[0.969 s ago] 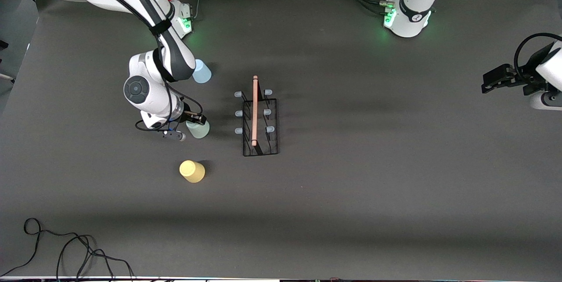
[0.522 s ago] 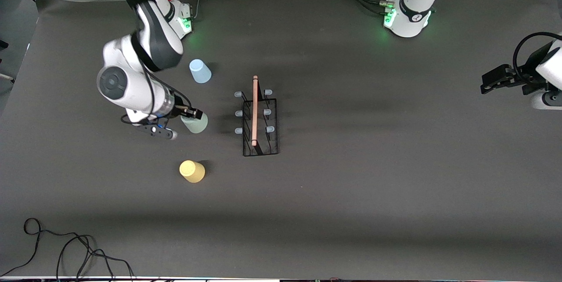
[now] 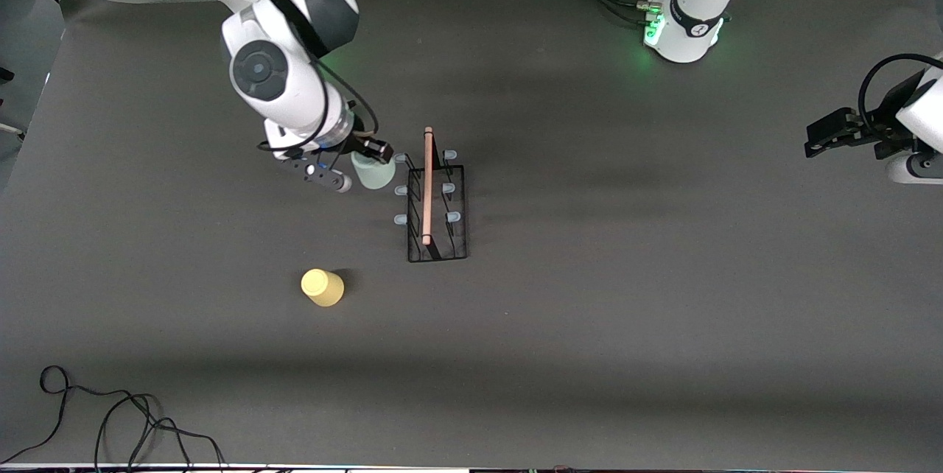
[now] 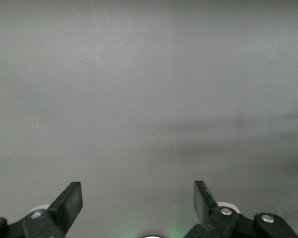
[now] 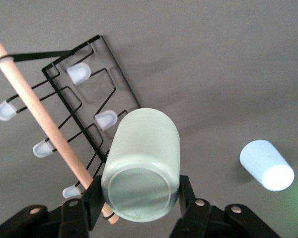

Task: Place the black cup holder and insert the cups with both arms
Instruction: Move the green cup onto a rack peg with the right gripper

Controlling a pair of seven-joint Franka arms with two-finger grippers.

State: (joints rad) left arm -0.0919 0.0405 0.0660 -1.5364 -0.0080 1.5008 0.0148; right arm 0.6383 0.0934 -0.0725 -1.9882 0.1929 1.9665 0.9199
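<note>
I should lower the pale green cup (image 3: 374, 172) about 5 cm and move it about 4 cm toward the holder's peg with my right gripper before letting go, because the cup hangs short of that peg in the front view.
The black cup holder (image 3: 451, 237) stands mid-table with its wooden handle (image 3: 427, 186) on top; it also shows in the right wrist view (image 5: 78, 73). My right gripper (image 3: 362, 163) is shut on the pale green cup (image 3: 374, 172), held upside down just beside the holder's pegs on the right arm's side. The right wrist view shows the cup (image 5: 141, 158) between the fingers (image 5: 186, 191). The yellow cup (image 3: 322, 287) stands nearer the camera. The light blue cup (image 5: 266, 165) is hidden by the arm in the front view. My left gripper (image 3: 814, 143) waits, open (image 4: 138, 198), at the left arm's end of the table.
A black cable (image 3: 110, 414) lies near the table's front corner at the right arm's end. The arm bases (image 3: 681, 31) glow green along the table's edge farthest from the camera.
My right gripper has lifted the pale green cup off the table and carried it toward the holder's pegs. The right arm now covers the light blue cup. The left arm has not moved.
</note>
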